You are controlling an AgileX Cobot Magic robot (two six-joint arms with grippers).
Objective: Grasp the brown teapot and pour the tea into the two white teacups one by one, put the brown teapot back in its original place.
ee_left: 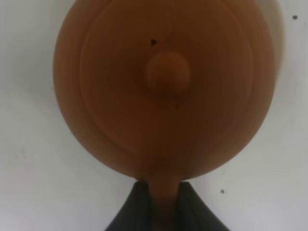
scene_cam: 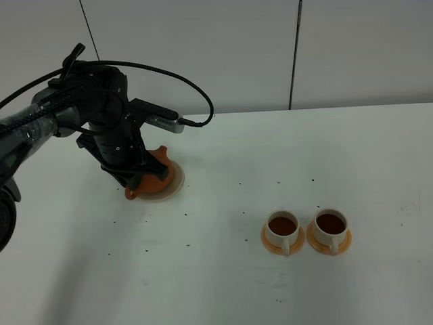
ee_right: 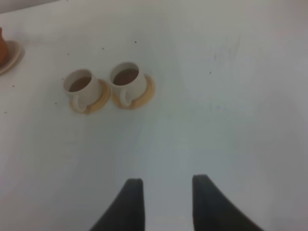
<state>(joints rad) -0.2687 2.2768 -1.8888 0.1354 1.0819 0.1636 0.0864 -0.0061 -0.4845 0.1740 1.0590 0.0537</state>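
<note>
I should open my left gripper now, because the bottom of the brown teapot is resting on the cream coaster (ee_left: 276, 33).
The brown teapot (scene_cam: 153, 177) sits on the cream coaster (scene_cam: 176, 181) at the left of the table. My left gripper (scene_cam: 138, 177) is down on it. In the left wrist view the teapot (ee_left: 163, 96) fills the frame from above, its loop handle pinched between the dark fingertips (ee_left: 137, 211), and the coaster rim (ee_left: 280, 43) shows beside it. The two white teacups (scene_cam: 282, 227) (scene_cam: 331, 225) stand side by side on orange saucers at the right, both holding dark tea. My right gripper (ee_right: 166, 192) is open and empty above bare table, near the cups (ee_right: 79, 86) (ee_right: 126, 79).
The white table (scene_cam: 223, 284) has small dark specks scattered over it. The left arm's cable (scene_cam: 196, 95) loops above the teapot. The teapot's edge (ee_right: 2, 48) and coaster (ee_right: 12, 57) show far off in the right wrist view.
</note>
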